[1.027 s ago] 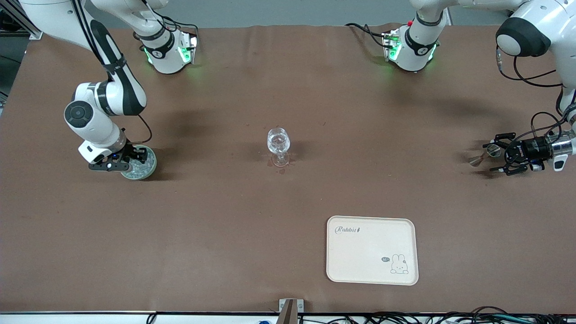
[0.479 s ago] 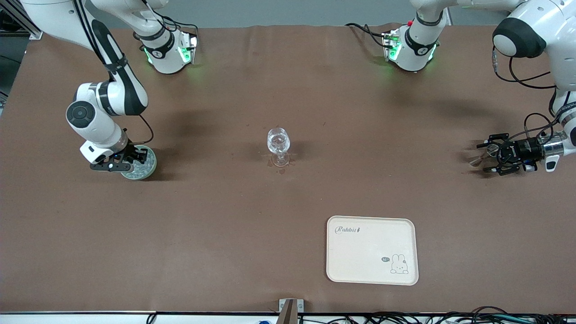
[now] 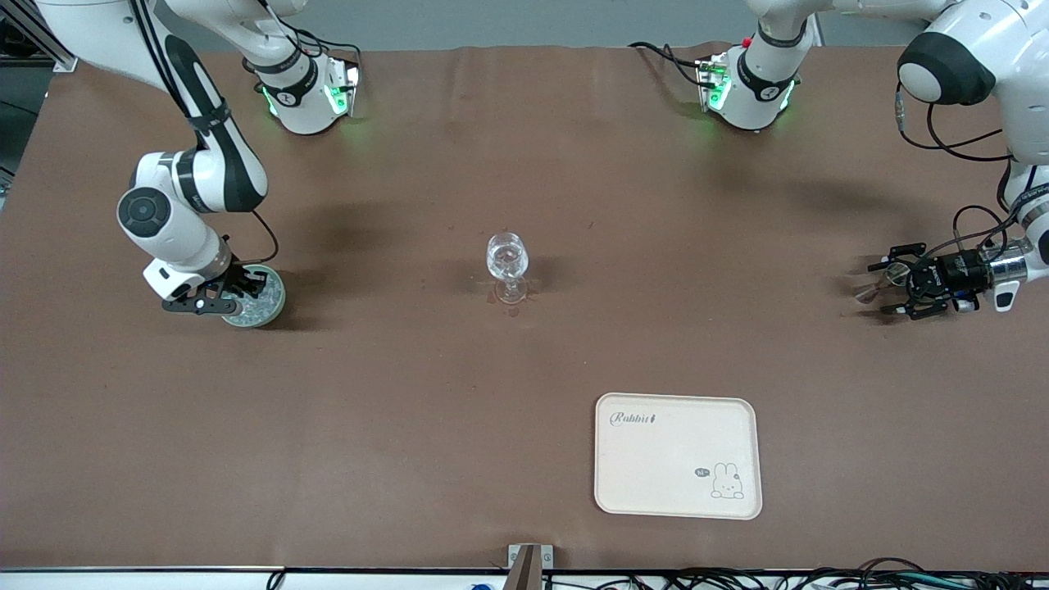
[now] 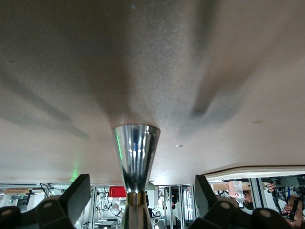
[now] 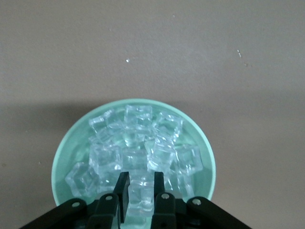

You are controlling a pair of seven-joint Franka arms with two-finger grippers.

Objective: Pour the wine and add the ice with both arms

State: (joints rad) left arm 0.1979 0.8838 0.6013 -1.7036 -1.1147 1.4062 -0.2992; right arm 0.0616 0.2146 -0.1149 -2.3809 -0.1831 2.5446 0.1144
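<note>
The metal jigger's narrow middle (image 4: 136,198) will be grabbed next by my left gripper, so that the jigger can pour wine into the stemmed glass.
A pale green bowl (image 3: 269,301) heaped with clear ice cubes (image 5: 138,133) stands near the right arm's end of the table. My right gripper (image 3: 233,305) is down in the heap. In the right wrist view its fingers (image 5: 141,183) are closed to a cube's width with one ice cube between them. A clear stemmed glass (image 3: 507,264) stands mid-table with wet marks by its foot. At the left arm's end a shiny metal jigger (image 3: 869,290) stands on the table. My left gripper (image 3: 891,287) lies level with its fingers wide open on either side of the jigger (image 4: 137,157), not touching it.
A cream tray with a rabbit print (image 3: 678,456) lies nearer the front camera than the glass, toward the left arm's end. Both arm bases with green lights stand along the table's back edge. Cables run along the front edge.
My left gripper has barely moved, and its open fingers still flank the jigger. My right gripper has shifted only slightly over the bowl.
</note>
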